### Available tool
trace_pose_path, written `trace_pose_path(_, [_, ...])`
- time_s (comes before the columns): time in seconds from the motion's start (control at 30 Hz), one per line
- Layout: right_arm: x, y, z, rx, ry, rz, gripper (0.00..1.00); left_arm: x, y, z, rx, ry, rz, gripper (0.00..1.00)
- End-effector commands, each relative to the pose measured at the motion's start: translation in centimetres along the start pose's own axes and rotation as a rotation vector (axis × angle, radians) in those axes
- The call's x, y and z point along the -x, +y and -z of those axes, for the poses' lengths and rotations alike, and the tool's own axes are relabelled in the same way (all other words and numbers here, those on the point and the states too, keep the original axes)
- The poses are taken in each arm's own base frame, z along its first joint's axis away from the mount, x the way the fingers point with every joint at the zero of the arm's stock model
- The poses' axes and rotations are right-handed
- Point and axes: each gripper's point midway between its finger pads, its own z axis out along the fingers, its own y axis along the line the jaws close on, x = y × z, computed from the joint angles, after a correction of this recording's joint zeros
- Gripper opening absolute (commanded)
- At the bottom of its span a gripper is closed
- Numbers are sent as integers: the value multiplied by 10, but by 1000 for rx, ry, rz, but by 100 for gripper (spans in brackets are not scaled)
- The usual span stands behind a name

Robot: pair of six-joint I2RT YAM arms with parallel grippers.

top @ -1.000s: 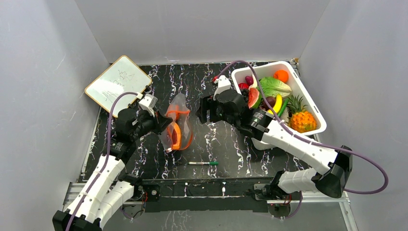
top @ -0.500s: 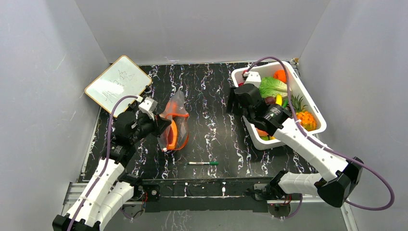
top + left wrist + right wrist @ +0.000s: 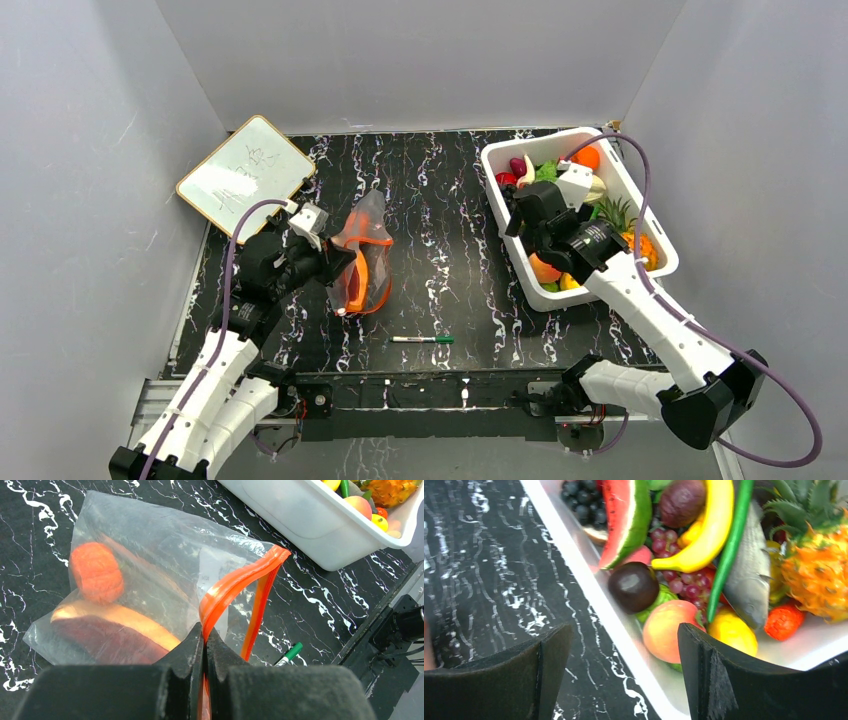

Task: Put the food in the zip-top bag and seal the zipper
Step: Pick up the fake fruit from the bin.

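Observation:
The tub's side shows between my right gripper's fingers, so closing now would miss the peach point(image 3: 543, 268) point(image 3: 669, 630). The right gripper first moves toward it, then closes on it.
The clear zip-top bag point(image 3: 365, 255) lies on the black marbled table, left of centre. My left gripper point(image 3: 335, 262) is shut on its orange-red zipper strip point(image 3: 235, 582) and holds the mouth up and part open. Inside the bag point(image 3: 150, 555) are a round orange fruit point(image 3: 96, 572) and a dark red and orange slice point(image 3: 110, 630). My right gripper point(image 3: 515, 208) is open and empty, its jaws point(image 3: 624, 675) straddling the left wall of the white tub point(image 3: 589, 587). Below it in the tub lie a peach point(image 3: 669, 630), a dark plum point(image 3: 634, 586), a banana point(image 3: 704, 535) and a watermelon slice point(image 3: 626, 515).
The white tub point(image 3: 655, 235) at the back right also holds a pineapple point(image 3: 819, 575), a grey fish point(image 3: 749, 580), a strawberry point(image 3: 785, 620) and grapes. A white-and-green marker pen point(image 3: 422, 339) lies near the front edge. A small whiteboard point(image 3: 245, 175) leans at the back left. Grey walls enclose the table.
My right arm has swung right, from beside the bag to over the tub's left wall. My left gripper still holds the zipper strip; the bag has settled slightly lower.

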Motion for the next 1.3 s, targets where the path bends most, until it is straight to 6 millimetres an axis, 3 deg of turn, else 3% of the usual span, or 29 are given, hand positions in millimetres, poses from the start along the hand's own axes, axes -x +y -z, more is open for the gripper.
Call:
trace_pose_path(0.0, [-4, -26, -6, -105, -20, -83, 75, 7, -1, 1, -7, -32, -27, 0])
trace_pose_path(0.33, [-28, -61, -35, -237, 51, -139, 74, 8, -2, 2, -7, -31, -30, 0])
trace_pose_path(1.0, [-75, -64, -66, -227, 147, -220, 76, 7, -1, 2, -3, -31, -31, 0])
trace_pose_path(1.1, [-75, -57, -68, -186, 156, -225, 74, 7, -1, 2, -2, -30, -31, 0])
trace_pose_path(1.27, [-65, -57, -64, -171, 120, -244, 57, 6, -1, 1, -3, -28, -29, 0])
